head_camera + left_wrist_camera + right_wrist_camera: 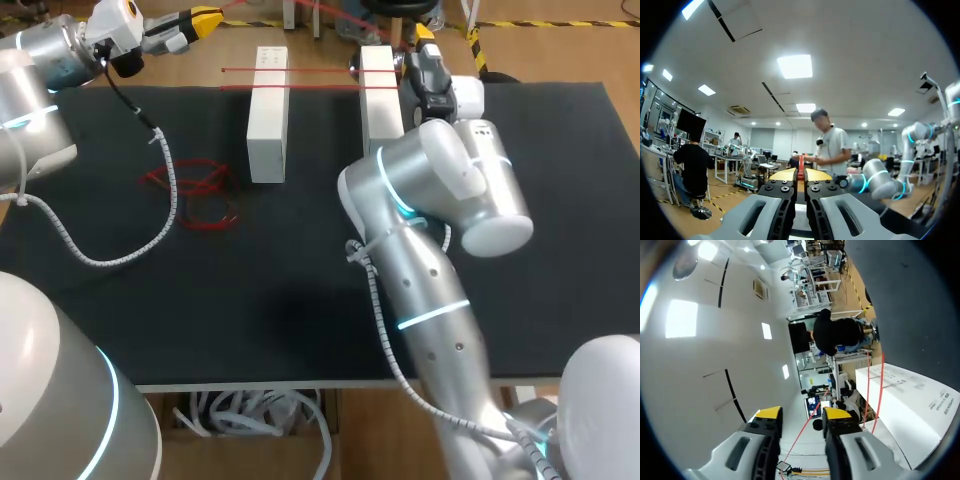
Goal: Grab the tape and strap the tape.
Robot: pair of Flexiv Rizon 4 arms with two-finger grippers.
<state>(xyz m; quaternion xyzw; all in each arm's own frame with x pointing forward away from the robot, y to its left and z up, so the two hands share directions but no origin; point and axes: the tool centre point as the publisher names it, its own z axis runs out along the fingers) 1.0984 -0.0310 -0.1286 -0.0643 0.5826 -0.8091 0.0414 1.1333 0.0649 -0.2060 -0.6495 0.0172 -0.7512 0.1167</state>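
Note:
My right gripper should grab the thin red tape by its loose end to bend it round into a loop.
Red tape [300, 70] runs in two strands between two white blocks [267, 115] [380, 95] lying flat at the back of the black mat. More red tape lies tangled [195, 190] on the mat to the left. My left gripper [205, 18] hangs beyond the mat's back left corner. In its wrist view, my left gripper [801, 174] is shut on a strip of red tape [801, 162]. My right gripper [425, 35] is just right of the right block. From its wrist, my right gripper [802, 415] stands open with a thin red strand [807, 426] passing between its fingers, beside the white block [910, 400].
The black mat [300, 300] covers the table. A grey coiled cable [150, 240] from my left arm droops over its left part. My right arm [430, 290] crosses the mat's right half from the front edge.

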